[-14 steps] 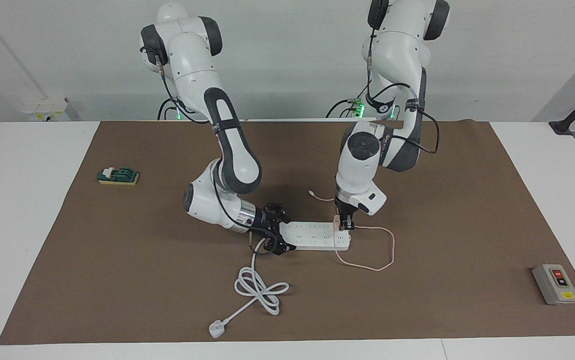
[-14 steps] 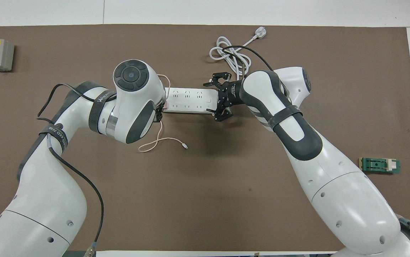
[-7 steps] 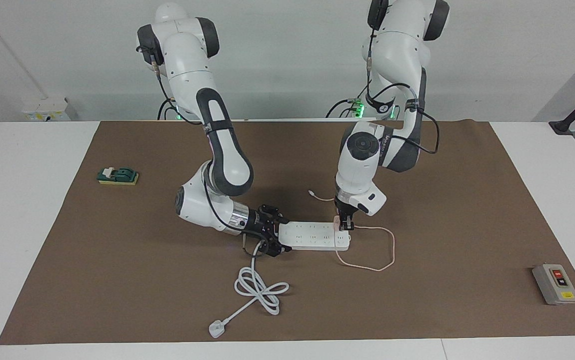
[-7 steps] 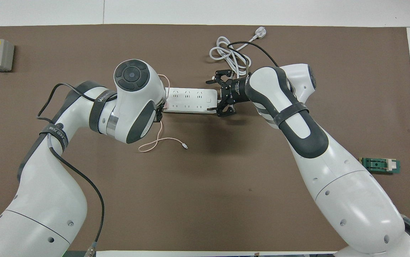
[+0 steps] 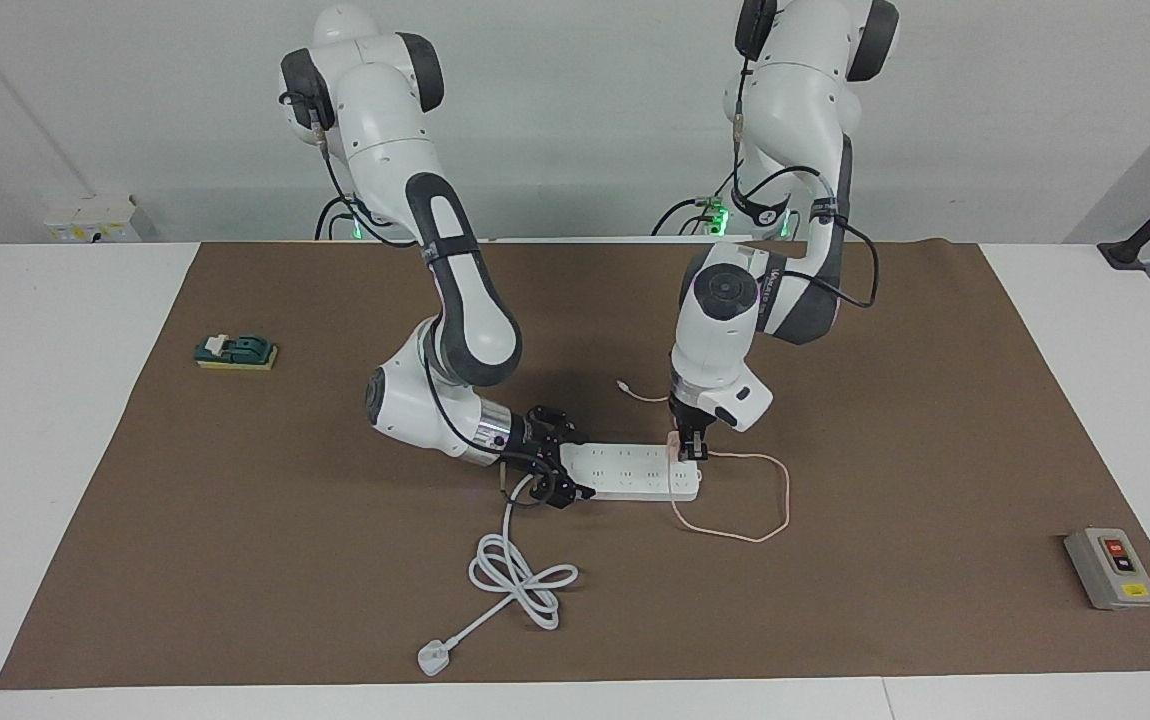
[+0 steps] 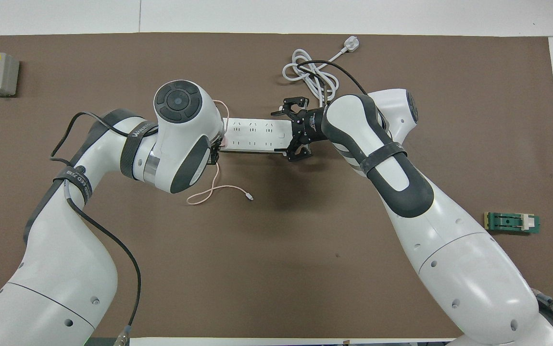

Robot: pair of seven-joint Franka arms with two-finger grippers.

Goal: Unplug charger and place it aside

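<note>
I should next grab the power strip by its cord end (image 6: 285, 136) with my right gripper, to steady it while the charger is unplugged.
The pale pink charger (image 5: 674, 446) is plugged into the end of the white power strip (image 5: 630, 472) that lies toward the left arm's end of the table. My left gripper (image 5: 691, 449) reaches straight down and is shut on the charger. In the overhead view the left wrist hides most of the charger (image 6: 224, 142). The thin pink cable (image 5: 783, 497) loops on the mat, and its other end (image 6: 249, 197) lies nearer the robots. My right gripper (image 5: 567, 468) is open, with its fingers either side of the strip's cord end (image 6: 283, 135).
The strip's thick white cord (image 5: 520, 578) is coiled farther from the robots and ends in a three-pin plug (image 5: 431, 657). A grey switch box (image 5: 1111, 568) sits toward the left arm's end of the table. A green block (image 5: 236, 351) sits toward the right arm's end.
My right gripper drew back a little at the strip's cord end half a second ago and has now moved in again, staying around it throughout. My left gripper and the charger have not moved.
</note>
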